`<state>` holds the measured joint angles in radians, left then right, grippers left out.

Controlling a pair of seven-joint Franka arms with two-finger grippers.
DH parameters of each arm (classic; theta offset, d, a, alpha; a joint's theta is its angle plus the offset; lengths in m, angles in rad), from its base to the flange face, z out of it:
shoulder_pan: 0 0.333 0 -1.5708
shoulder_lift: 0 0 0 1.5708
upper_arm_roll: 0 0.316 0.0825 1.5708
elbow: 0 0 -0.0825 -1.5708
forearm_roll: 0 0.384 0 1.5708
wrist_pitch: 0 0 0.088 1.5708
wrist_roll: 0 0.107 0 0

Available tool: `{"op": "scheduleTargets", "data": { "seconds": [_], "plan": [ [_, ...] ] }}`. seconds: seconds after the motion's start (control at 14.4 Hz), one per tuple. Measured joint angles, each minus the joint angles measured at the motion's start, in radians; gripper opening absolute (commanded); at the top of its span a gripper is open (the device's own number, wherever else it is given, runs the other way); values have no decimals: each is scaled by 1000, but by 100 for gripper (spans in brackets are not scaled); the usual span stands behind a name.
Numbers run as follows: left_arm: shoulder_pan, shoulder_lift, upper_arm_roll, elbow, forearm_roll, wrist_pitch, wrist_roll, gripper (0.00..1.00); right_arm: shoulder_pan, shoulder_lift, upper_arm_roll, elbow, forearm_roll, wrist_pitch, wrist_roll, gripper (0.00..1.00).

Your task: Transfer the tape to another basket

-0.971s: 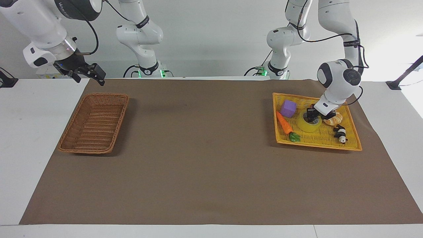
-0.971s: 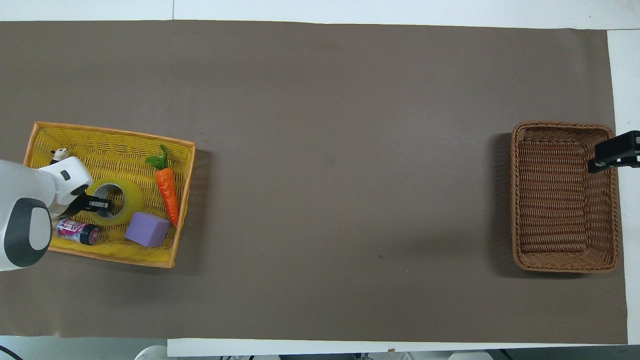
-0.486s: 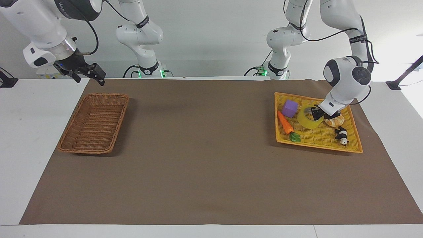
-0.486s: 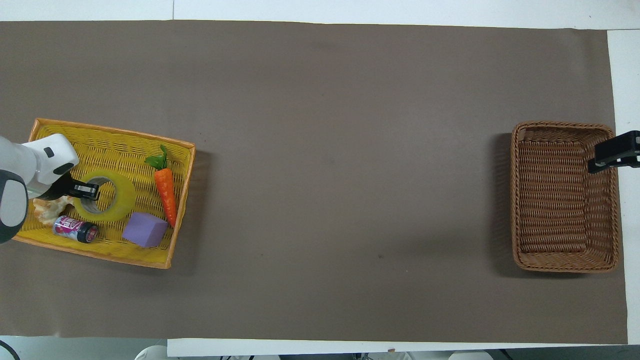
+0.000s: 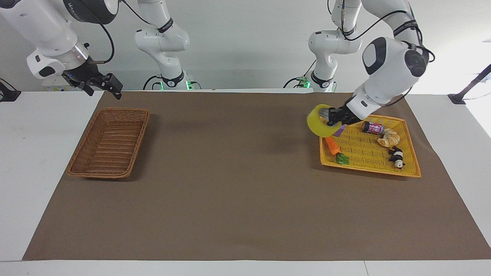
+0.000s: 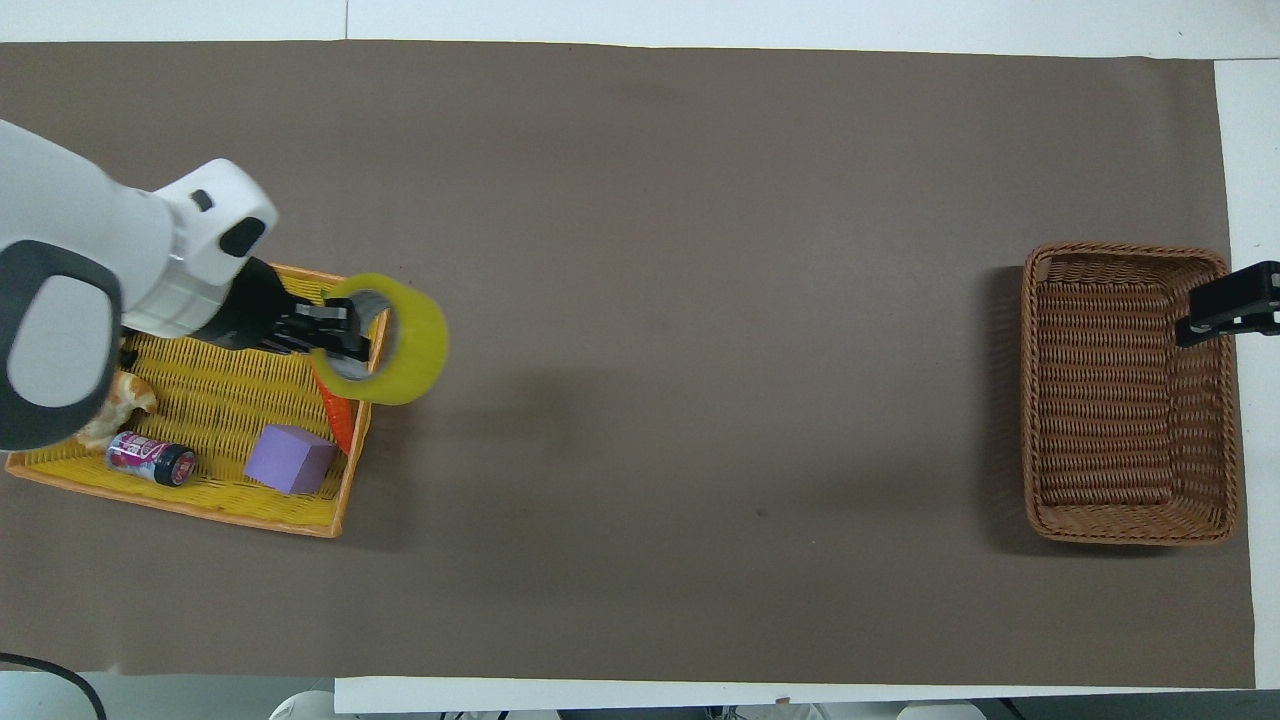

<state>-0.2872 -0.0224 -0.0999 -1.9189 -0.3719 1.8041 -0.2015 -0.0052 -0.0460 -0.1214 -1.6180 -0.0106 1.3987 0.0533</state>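
I need to grab the yellow roll by its side (image 6: 422, 348) with my right gripper next, so that I can move the roll into the brown wicker basket (image 6: 1110, 414).
The tape (image 5: 319, 122), a wide yellow roll, hangs tilted in my left gripper (image 5: 330, 117), which is shut on the roll's wall. It is in the air over the yellow tray's edge toward the right arm's end. It also shows in the overhead view (image 6: 405, 340) with the left gripper (image 6: 345, 335). The brown wicker basket (image 5: 111, 142) stands empty at the right arm's end of the table; it also shows in the overhead view (image 6: 1110, 400). My right gripper (image 5: 103, 90) waits open in the air beside the basket's outer rim, and shows in the overhead view (image 6: 1230, 305).
The flat yellow tray (image 5: 364, 153) at the left arm's end holds a toy carrot (image 5: 332, 145), a purple block (image 6: 290, 458), a small can (image 5: 373, 127), a croissant (image 5: 388, 138) and a panda figure (image 5: 396, 156). A brown mat covers the table between tray and basket.
My left gripper has lifted the tape out of the tray and carried it up and toward the right arm's end. The tray shifted slightly. The right arm has not moved.
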Motion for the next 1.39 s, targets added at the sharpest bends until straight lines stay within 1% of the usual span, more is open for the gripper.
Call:
{"op": "scheduleTargets", "data": {
  "seconds": [0.14, 0.28, 0.42, 0.56, 0.9, 0.97, 1.18, 1.39],
  "plan": [
    [-135, 4, -5, 1, -47, 70, -123, 0, 0, 0, 0, 0, 0, 0, 0, 100],
    [-202, 8, -6, 3, -135, 112, -169, 0, 0, 0, 0, 0, 0, 0, 0, 100],
    [-237, 8, -5, 12, -164, 128, -202, 0, 0, 0, 0, 0, 0, 0, 0, 100],
    [-264, 8, -5, 20, -166, 128, -225, 0, 0, 0, 0, 0, 0, 0, 0, 100],
    [-282, 8, -3, 20, -169, 134, -230, 0, 2, 0, 2, 0, 6, 0, -11, 100],
    [-284, 8, -3, 20, -169, 136, -230, 0, 3, 0, 4, 0, 26, 2, -28, 100],
    [-295, 8, -4, 20, -170, 142, -230, 0, 1, 0, 6, -4, 157, 54, -102, 100],
    [-302, 10, -4, 20, -170, 179, -231, 0, -2, 1, 5, -9, 339, 102, -133, 100]
  ]
}}
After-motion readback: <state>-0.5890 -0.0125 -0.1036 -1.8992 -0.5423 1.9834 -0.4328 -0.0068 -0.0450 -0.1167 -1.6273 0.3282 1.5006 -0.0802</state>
